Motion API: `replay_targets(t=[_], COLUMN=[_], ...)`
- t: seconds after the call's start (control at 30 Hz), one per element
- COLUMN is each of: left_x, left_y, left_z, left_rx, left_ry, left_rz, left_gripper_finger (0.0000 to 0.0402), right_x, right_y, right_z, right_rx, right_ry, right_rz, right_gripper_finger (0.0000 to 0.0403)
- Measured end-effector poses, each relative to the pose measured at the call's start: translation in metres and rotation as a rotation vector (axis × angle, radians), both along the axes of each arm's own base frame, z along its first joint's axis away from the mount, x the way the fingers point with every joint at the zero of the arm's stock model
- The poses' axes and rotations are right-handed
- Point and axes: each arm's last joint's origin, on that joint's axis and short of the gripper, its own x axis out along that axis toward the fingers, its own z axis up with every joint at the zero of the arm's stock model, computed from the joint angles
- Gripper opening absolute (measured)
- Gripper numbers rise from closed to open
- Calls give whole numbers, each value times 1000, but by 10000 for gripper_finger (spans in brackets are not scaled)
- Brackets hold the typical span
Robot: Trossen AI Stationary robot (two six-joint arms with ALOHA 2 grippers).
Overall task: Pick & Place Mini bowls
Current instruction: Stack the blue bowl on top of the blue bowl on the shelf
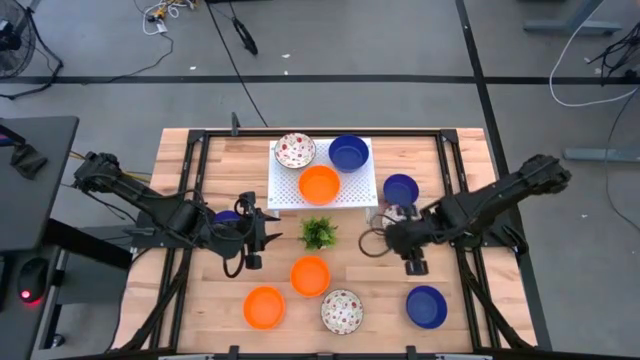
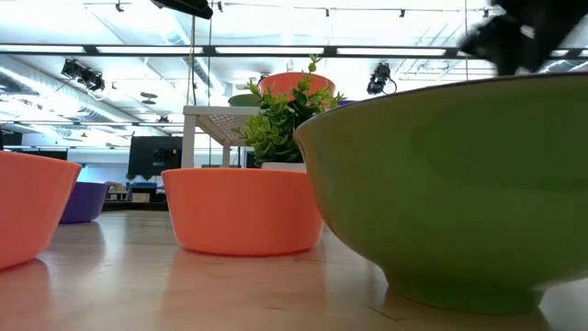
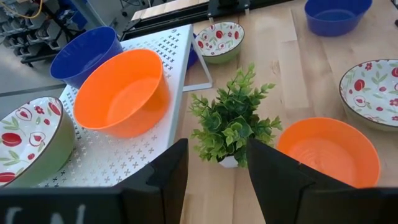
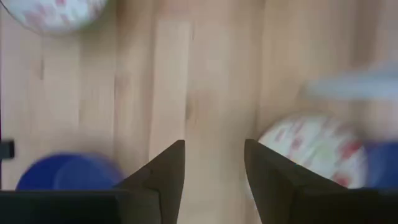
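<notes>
My right gripper needs to grip the other blue bowl by its rim [image 1: 402,176] next, to stack it in the blue bowl on the white rack.
Three mini bowls sit on the white rack [image 1: 283,190]: a speckled one [image 1: 295,150], a blue one [image 1: 348,153] and an orange one [image 1: 319,184]. On the table stand two orange bowls [image 1: 310,275] [image 1: 264,307], a speckled bowl [image 1: 342,311] and blue bowls [image 1: 426,306] [image 1: 400,189]. Another blue bowl [image 1: 228,216] shows partly under my left arm. My left gripper [image 1: 272,232] [image 3: 217,168] is open and empty, just left of the plant [image 1: 318,232]. My right gripper [image 1: 415,264] [image 4: 214,168] is open and empty over bare wood, with a speckled bowl [image 4: 317,149] beside it.
The green plant [image 3: 230,127] stands between my two grippers, in front of the rack [image 3: 124,155]. In the low view a speckled bowl's green outer wall [image 2: 441,184] fills the right side, and an orange bowl [image 2: 243,210] stands beyond it. Black frame rails [image 1: 190,180] line the table's sides.
</notes>
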Motion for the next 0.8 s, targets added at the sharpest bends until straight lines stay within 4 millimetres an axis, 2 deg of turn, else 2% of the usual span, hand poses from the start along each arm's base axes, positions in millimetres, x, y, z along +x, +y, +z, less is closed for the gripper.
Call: replay_targets(t=[0.23, 0.43, 0.6, 0.8], left_x=[0, 0, 0, 0], left_y=[0, 0, 0, 0], left_z=[0, 0, 0, 0], left_rx=[1, 0, -1, -1], left_ry=[0, 0, -3, -4], left_rz=[1, 1, 1, 1], left_gripper_finger=[167, 167, 167, 167], right_x=[-32, -37, -34, -26], right_y=[-3, -24, -60, -123], right_z=[-44, -55, -49, -47], right_rx=[5, -256, -400, -425], right_ry=[168, 105, 98, 100], right_rz=[-123, -168, -282, -451], right_gripper_finger=[169, 169, 169, 158])
